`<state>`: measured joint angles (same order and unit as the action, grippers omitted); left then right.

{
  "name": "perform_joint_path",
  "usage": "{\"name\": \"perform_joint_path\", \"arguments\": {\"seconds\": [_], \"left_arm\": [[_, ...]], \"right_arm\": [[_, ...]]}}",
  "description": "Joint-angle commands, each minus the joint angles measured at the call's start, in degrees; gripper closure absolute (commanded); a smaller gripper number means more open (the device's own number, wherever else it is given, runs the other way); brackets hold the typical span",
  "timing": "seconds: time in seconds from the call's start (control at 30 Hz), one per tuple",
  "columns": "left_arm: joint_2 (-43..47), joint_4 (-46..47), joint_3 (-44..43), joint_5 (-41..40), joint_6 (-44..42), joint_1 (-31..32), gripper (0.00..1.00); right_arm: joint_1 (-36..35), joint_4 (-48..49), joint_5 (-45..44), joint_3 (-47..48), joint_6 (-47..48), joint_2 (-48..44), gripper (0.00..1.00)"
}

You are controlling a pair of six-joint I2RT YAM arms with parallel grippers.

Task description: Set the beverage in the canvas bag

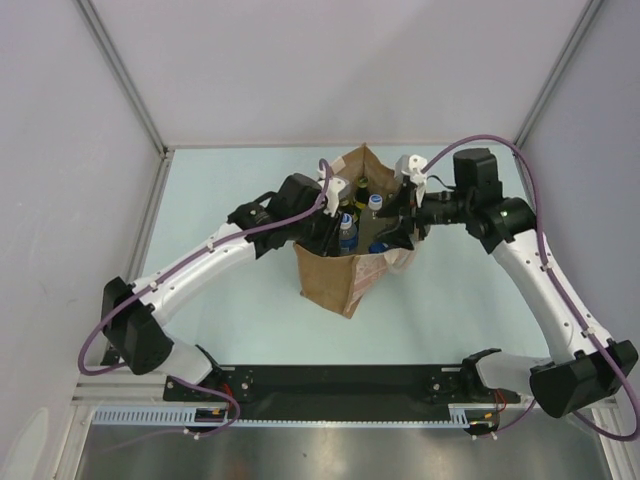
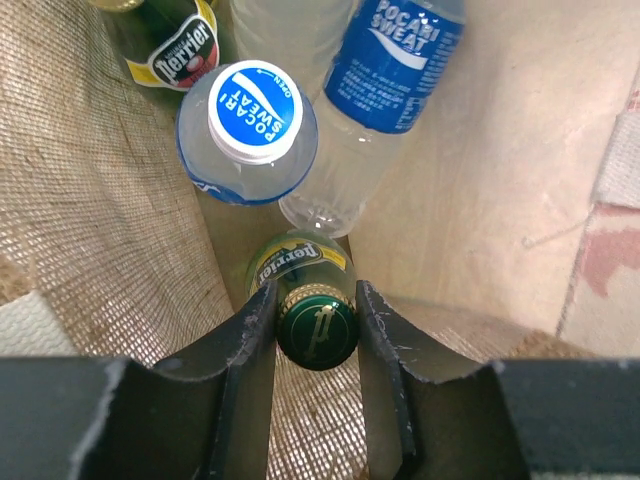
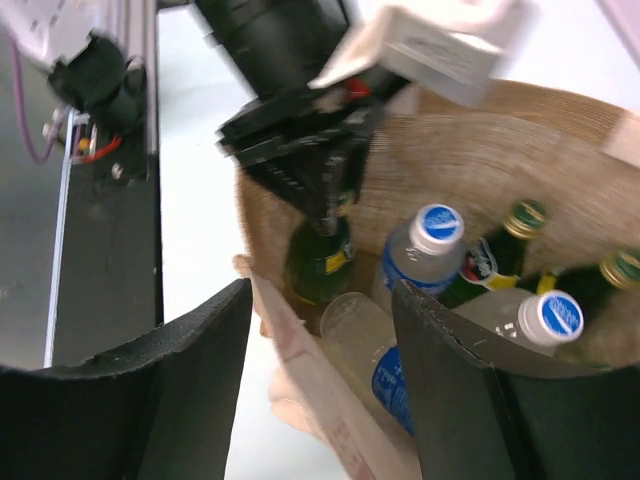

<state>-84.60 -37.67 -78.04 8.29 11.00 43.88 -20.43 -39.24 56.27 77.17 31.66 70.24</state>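
The Perrier bottle is standing inside the bag [image 1: 335, 280], against the bag's burlap side, so my left gripper needs to open its fingers.
The tan canvas bag [image 1: 335, 280] stands open mid-table with several bottles inside. My left gripper [image 2: 314, 292] reaches into it from above and is shut on the green cap of a Perrier bottle [image 2: 317, 333], which stands upright against the bag's burlap wall [image 2: 90, 200]. The right wrist view shows the same bottle [image 3: 320, 262] under the left gripper [image 3: 320, 190]. My right gripper [image 3: 322, 300] is open, its jaws straddling the bag's near rim and cream handle [image 3: 320, 400] without holding them. In the top view it is at the bag's right side [image 1: 405, 222].
Inside the bag are an upright Pocari Sweat bottle [image 2: 250, 125], one lying tilted [image 2: 385, 70], another Perrier bottle [image 2: 180, 45], and more bottles at the far side [image 3: 555, 315]. White booth walls surround the pale green table [image 1: 230, 310].
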Motion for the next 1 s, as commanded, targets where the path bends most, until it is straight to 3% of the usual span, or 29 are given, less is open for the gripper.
{"name": "perform_joint_path", "arguments": {"seconds": [0.0, 0.07, 0.3, 0.5, 0.7, 0.8, 0.87, 0.97], "left_arm": [[4.7, 10.2, 1.1, 2.4, 0.6, 0.3, 0.97], [5.1, 10.4, 2.0, 2.4, 0.7, 0.3, 0.93], [7.0, 11.0, 3.1, 0.4, 0.0, 0.3, 0.57], [9.3, 10.3, 1.9, -1.5, -0.6, 0.3, 0.36], [11.5, 8.4, -2.5, -4.2, -1.2, 0.3, 0.3], [13.0, 7.7, -5.0, -6.9, -1.1, 0.2, 0.22], [14.1, 7.4, -5.9, -10.4, -1.0, -0.5, 0.13], [16.8, 7.4, -6.9, -15.4, 0.9, -2.7, 0.02]], "right_arm": [[4.7, 8.1, 1.3, 1.3, -11.3, -0.3, 0.36], [7.7, 10.3, 0.6, 1.6, -13.1, -0.2, 0.35], [15.2, 13.8, -0.8, 2.8, -18.6, 0.5, 0.31], [18.0, 13.9, -0.6, 2.8, -20.1, 1.1, 0.31], [18.9, 13.6, -1.1, 3.1, -21.0, 1.2, 0.31], [20.0, 13.1, -1.5, 3.5, -22.0, 1.6, 0.3], [21.6, 12.8, -3.0, 3.7, -23.8, 1.9, 0.27], [24.1, 11.6, -9.6, 4.9, -26.8, 2.2, 0.12]]}}
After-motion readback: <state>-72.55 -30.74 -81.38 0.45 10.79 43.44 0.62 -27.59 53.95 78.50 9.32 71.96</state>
